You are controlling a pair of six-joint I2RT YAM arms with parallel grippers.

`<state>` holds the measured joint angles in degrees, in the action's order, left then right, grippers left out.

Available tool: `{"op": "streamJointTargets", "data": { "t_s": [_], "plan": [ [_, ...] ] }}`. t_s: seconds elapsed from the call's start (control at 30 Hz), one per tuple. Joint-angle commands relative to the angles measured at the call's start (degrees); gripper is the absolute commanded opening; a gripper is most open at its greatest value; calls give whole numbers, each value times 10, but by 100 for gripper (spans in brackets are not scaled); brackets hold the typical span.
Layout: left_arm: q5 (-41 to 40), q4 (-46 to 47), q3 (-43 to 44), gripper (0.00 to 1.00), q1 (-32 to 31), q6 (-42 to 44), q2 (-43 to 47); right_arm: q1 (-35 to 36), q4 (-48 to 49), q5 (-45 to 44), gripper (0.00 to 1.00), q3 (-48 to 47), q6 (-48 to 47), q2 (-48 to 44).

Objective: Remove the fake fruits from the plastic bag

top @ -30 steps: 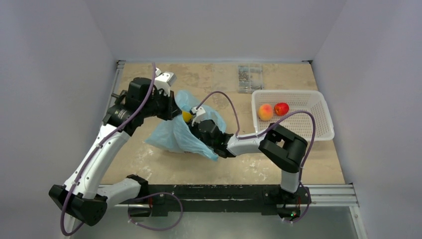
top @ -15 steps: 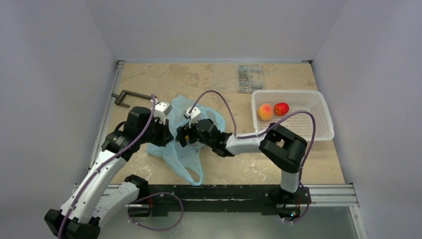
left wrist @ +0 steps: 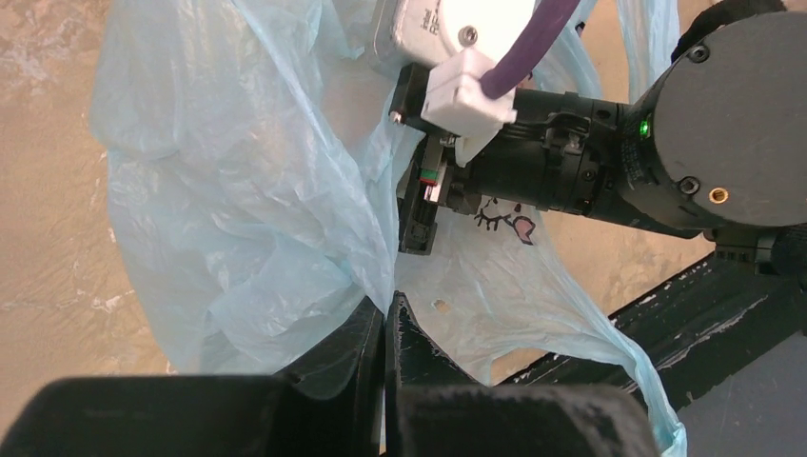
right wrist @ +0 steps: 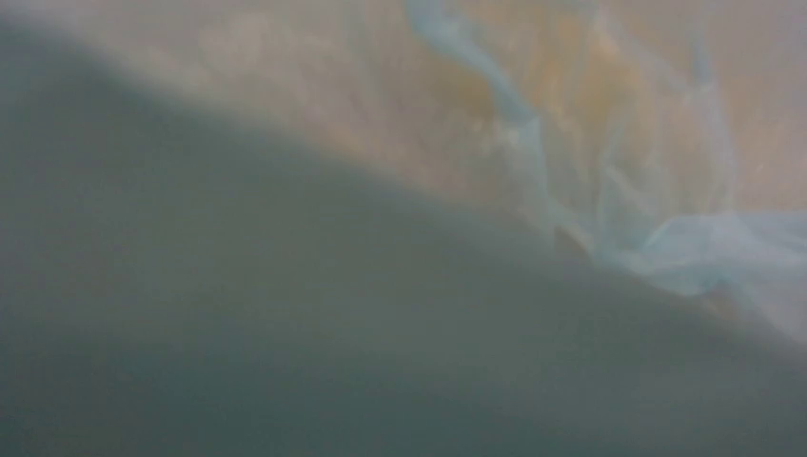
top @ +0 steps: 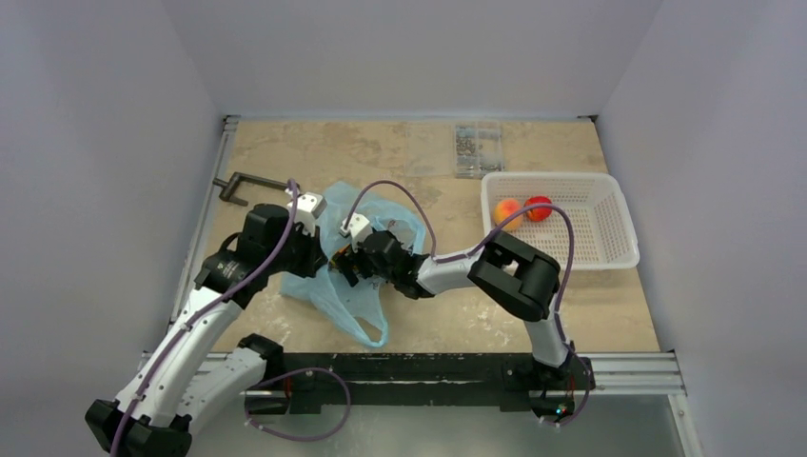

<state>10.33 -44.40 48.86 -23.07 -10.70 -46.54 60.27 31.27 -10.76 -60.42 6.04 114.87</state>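
Note:
My right gripper closes next, which would catch the orange patch, since the patch shows between the right gripper's spread fingers.
The light-blue plastic bag (top: 354,303) lies crumpled on the table left of centre. My left gripper (top: 315,258) is shut on a fold of the bag's film (left wrist: 238,190), jaws pressed together (left wrist: 385,309). My right gripper (top: 349,266) reaches into the bag's mouth from the right; its body (left wrist: 533,176) shows in the left wrist view and its fingertips are hidden by film. The right wrist view shows a dark blurred shape, tan table and some blue film (right wrist: 666,248). A small orange patch (top: 339,255) shows at the right gripper's tip. The peach-orange fruit (top: 506,208) and red fruit (top: 539,208) lie in the basket. The elongated fruits are not clearly visible.
The white mesh basket (top: 557,178) stands at the right. A clear box of small parts (top: 479,149) sits at the back. A black clamp (top: 249,184) lies at the far left. A black rail (top: 428,367) runs along the near edge.
My left arm has come down and nearer with the bag, uncovering the black clamp. The bag now lies lower and spread. My right gripper has moved left, deeper into the bag.

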Motion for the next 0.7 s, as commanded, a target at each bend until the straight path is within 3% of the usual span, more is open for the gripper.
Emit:
{"op": "streamJointTargets", "data": {
  "t_s": [0.0,0.1,0.33,0.5,0.67],
  "plan": [
    [-18,9,0,0,-4,5,-6,2,-1,7,82,-26,-27,1],
    [-23,6,1,0,-4,4,-11,2,-4,7,69,-25,-24,-7],
    [-33,2,2,0,-6,2,-15,3,-44,9,24,-12,11,-77],
    [-40,1,3,0,-7,1,-11,3,-54,23,3,39,32,-149],
    [-55,-2,4,0,-8,-2,-6,3,-90,43,0,82,51,-203]
  ]
}}
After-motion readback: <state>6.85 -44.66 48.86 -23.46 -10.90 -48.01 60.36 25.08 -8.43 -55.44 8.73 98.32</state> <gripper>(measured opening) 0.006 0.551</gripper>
